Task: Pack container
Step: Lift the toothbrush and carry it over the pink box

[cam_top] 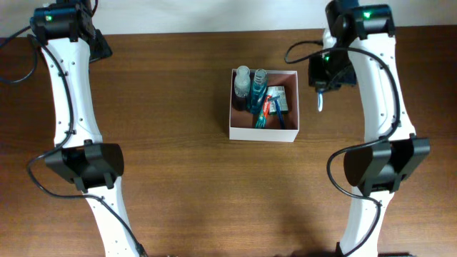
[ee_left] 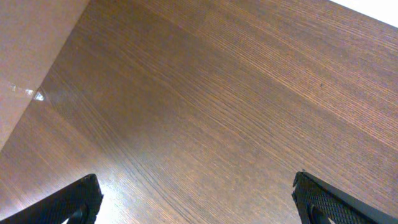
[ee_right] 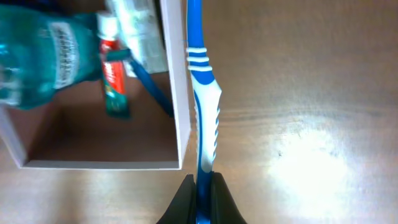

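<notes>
The blue-and-white toothbrush is beside the container [cam_top: 263, 133] with wood below it and would end on the tabletop if I opened, so my right gripper should move it in before letting go.
The container [cam_top: 263, 133] is a square white box with a reddish-brown inside, at the table's middle. It holds a teal bottle, a dark bottle with a pale top [cam_top: 251, 86], a toothpaste tube [cam_top: 267, 107], a blue razor [cam_top: 277, 118] and a white packet [cam_top: 280, 96]. My right gripper [cam_top: 323, 86] is shut on a blue-and-white toothbrush [ee_right: 204, 93], held just outside the container's right wall [ee_right: 176, 74]. In the right wrist view the jaws [ee_right: 203, 185] clamp its handle. My left gripper [cam_top: 100, 44] is open and empty at the far left back; its fingers [ee_left: 196, 186] see only bare wood.
The brown wooden table [cam_top: 171, 164] spreads around the box. Its back edge meets a pale wall [ee_left: 25, 37] near the left gripper. Both arm bases [cam_top: 86, 168] stand at the front left and front right [cam_top: 378, 168].
</notes>
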Available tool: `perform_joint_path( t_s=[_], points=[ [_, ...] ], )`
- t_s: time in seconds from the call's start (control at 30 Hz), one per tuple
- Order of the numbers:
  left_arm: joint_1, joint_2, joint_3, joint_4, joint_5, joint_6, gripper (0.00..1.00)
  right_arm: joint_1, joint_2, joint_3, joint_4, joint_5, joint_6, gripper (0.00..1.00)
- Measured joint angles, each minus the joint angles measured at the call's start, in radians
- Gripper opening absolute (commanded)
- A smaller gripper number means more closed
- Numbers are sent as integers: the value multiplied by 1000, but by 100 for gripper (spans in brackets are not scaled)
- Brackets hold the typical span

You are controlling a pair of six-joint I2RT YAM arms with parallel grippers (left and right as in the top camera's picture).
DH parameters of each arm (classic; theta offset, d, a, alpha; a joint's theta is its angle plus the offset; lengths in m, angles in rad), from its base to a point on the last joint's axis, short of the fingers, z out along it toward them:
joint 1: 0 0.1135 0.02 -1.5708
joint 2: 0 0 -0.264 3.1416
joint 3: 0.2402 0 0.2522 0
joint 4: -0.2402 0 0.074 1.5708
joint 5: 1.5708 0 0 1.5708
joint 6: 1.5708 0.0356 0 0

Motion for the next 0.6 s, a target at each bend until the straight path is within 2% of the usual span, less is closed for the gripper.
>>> perform_joint_path(
  t_s=[0.3,0.6],
  points=[
    [0,0,0,0,0,0,99,42,0,-87,69,19,105,4],
    [0,0,0,0,0,0,99,76,0,-95,129,-79,269,4]
  ],
)
